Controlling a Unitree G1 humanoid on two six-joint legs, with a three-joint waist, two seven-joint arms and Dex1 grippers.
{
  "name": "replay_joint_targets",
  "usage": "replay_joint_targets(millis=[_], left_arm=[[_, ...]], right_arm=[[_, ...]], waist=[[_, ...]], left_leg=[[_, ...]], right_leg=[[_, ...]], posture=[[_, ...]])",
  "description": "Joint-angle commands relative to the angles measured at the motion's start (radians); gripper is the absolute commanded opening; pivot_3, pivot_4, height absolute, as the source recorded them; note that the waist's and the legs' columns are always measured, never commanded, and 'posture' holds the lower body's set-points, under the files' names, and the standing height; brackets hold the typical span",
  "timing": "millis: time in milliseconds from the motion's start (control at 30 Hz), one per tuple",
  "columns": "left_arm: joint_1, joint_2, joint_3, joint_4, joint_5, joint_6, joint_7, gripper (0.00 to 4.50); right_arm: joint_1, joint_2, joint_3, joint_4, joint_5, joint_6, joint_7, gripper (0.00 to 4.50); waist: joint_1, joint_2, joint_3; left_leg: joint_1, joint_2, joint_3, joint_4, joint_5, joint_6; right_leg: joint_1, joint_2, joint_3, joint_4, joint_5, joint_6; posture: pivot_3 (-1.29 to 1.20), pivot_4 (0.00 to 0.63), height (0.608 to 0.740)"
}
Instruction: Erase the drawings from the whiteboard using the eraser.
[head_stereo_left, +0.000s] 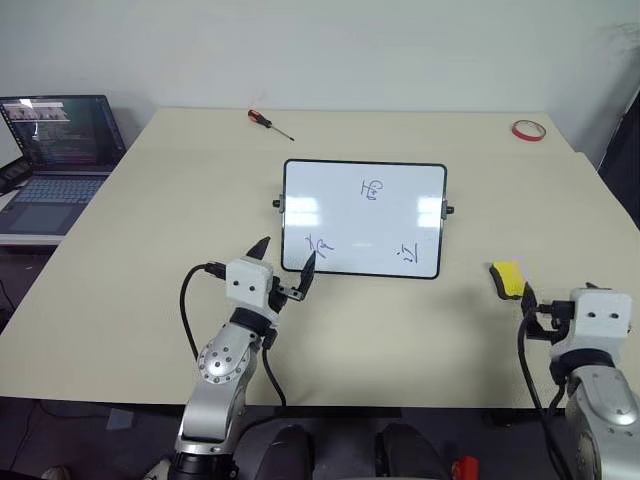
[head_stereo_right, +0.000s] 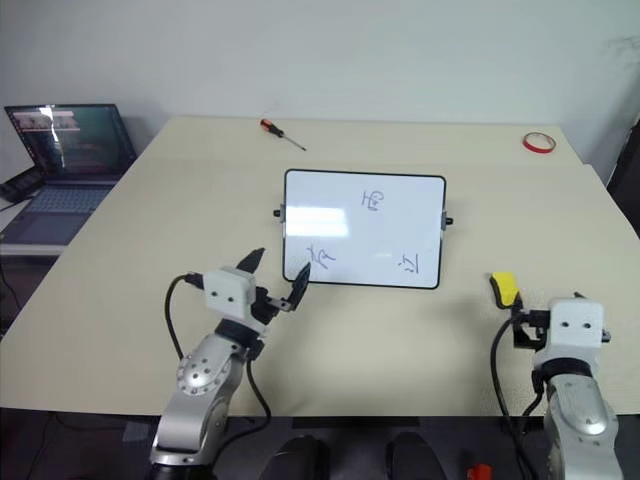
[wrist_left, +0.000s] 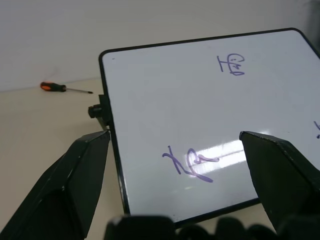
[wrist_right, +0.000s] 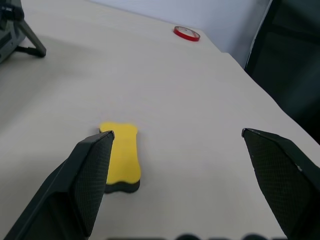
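Note:
I need to wipe the drawings off the whiteboard, so next I will grab the yellow eraser (head_stereo_left: 508, 279) by its long sides with my right gripper.
The whiteboard (head_stereo_left: 345, 215) stands propped near the middle of the table, black-framed with small knobs at its short sides. Three drawings mark it: one upper middle (head_stereo_left: 372, 189), one lower left (head_stereo_left: 320, 245) and one lower right (head_stereo_left: 408, 258). My left gripper (head_stereo_left: 288, 252) is open at the board's near left corner, its fingers spread around the lower left scribble (wrist_left: 192, 162) as seen in the left wrist view. The yellow eraser (head_stereo_left: 508, 279) lies flat on the table to the right of the board. My right gripper (wrist_right: 177, 134) is open just in front of it, with nothing between its fingers.
A red-handled screwdriver (head_stereo_left: 268, 122) lies at the far side of the table and a red tape ring (head_stereo_left: 528, 130) at the far right. An open laptop (head_stereo_left: 60, 150) sits on a lower surface to the left. The table's near edge runs just below both grippers.

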Motion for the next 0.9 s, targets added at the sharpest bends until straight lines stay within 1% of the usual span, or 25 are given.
replay_joint_targets(millis=[33, 167, 333, 400, 500, 567, 633, 700, 833, 900], left_arm=[[-0.104, 0.027, -0.008, 0.038, -0.072, 0.012, -0.115, 4.50], [-0.200, 0.040, -0.066, 0.108, -0.151, 0.034, -0.283, 4.50], [-0.289, 0.034, -0.125, 0.190, -0.201, 0.012, -0.454, 4.50], [-0.334, 0.035, -0.159, 0.259, -0.203, -0.009, -0.547, 4.50], [-0.409, 0.023, -0.181, 0.405, -0.165, -0.086, -0.616, 4.50], [-0.441, 0.021, -0.202, 0.458, -0.161, -0.101, -0.672, 4.50], [-0.469, 0.024, -0.226, 0.510, -0.122, -0.154, -0.704, 4.50], [-0.498, 0.014, -0.235, 0.561, -0.082, -0.211, -0.696, 4.50], [-0.533, -0.027, -0.227, 0.592, -0.077, -0.230, -0.686, 4.50], [-0.540, -0.038, -0.231, 0.597, -0.056, -0.257, -0.674, 4.50]], right_arm=[[-0.029, -0.005, -0.036, -0.055, 0.041, 0.052, 0.003, 4.48], [-0.071, 0.007, -0.054, -0.061, 0.081, 0.111, -0.011, 4.48], [-0.107, 0.014, -0.053, -0.039, 0.114, 0.166, -0.011, 4.48], [-0.135, 0.012, -0.056, -0.017, 0.134, 0.189, -0.009, 4.48], [-0.195, -0.009, -0.078, 0.032, 0.143, 0.219, -0.015, 4.48], [-0.235, -0.023, -0.090, 0.075, 0.152, 0.250, -0.017, 4.48], [-0.270, -0.033, -0.093, 0.111, 0.170, 0.280, -0.015, 4.48], [-0.307, -0.033, -0.096, 0.145, 0.191, 0.305, -0.011, 4.48], [-0.357, -0.037, -0.096, 0.194, 0.212, 0.327, -0.010, 4.48], [-0.350, -0.074, -0.054, 0.220, 0.188, 0.317, 0.016, 4.48]], waist=[[0.002, 0.000, 0.000], [0.001, 0.000, 0.000], [-0.003, 0.000, 0.000], [-0.003, 0.000, 0.000], [-0.003, 0.000, 0.000], [-0.003, 0.000, 0.000], [-0.003, 0.000, 0.000], [-0.003, 0.000, 0.000], [-0.002, 0.000, 0.000], [-0.002, 0.000, 0.000]], left_leg=[[0.000, 0.000, 0.000, 0.000, 0.000, 0.000], [0.000, -0.001, 0.001, 0.000, 0.000, 0.000], [-0.001, 0.000, 0.000, 0.000, 0.000, 0.000], [-0.001, 0.000, 0.001, 0.000, 0.000, 0.000], [0.000, -0.001, 0.001, 0.001, 0.000, 0.000], [0.000, -0.001, 0.001, 0.001, 0.000, 0.000], [0.000, -0.001, 0.001, 0.000, 0.000, 0.000], [-0.001, 0.000, 0.001, 0.000, 0.000, 0.000], [-0.002, 0.000, 0.001, 0.000, 0.000, 0.000], [-0.002, 0.000, 0.000, 0.000, 0.000, 0.000]], right_leg=[[0.000, 0.001, 0.000, 0.000, 0.000, 0.000], [0.000, 0.001, 0.000, 0.000, 0.000, 0.000], [-0.001, 0.001, 0.000, 0.000, 0.000, 0.000], [-0.001, 0.001, 0.001, 0.000, 0.000, 0.000], [0.000, 0.002, 0.001, 0.001, 0.000, 0.000], [0.000, 0.002, 0.001, 0.001, 0.000, 0.000], [-0.001, 0.002, 0.001, 0.001, 0.000, 0.000], [-0.001, 0.003, 0.001, 0.000, 0.000, 0.000], [-0.002, 0.002, 0.001, 0.000, 0.000, 0.000], [-0.002, 0.002, 0.001, 0.000, 0.000, 0.000]], posture=[[0.00, 0.150, 0.740], [0.00, 0.150, 0.740], [0.00, 0.150, 0.740], [0.00, 0.150, 0.740], [0.00, 0.150, 0.740], [0.00, 0.150, 0.740], [0.00, 0.150, 0.740], [0.00, 0.150, 0.740], [0.00, 0.150, 0.740], [0.00, 0.150, 0.740]])
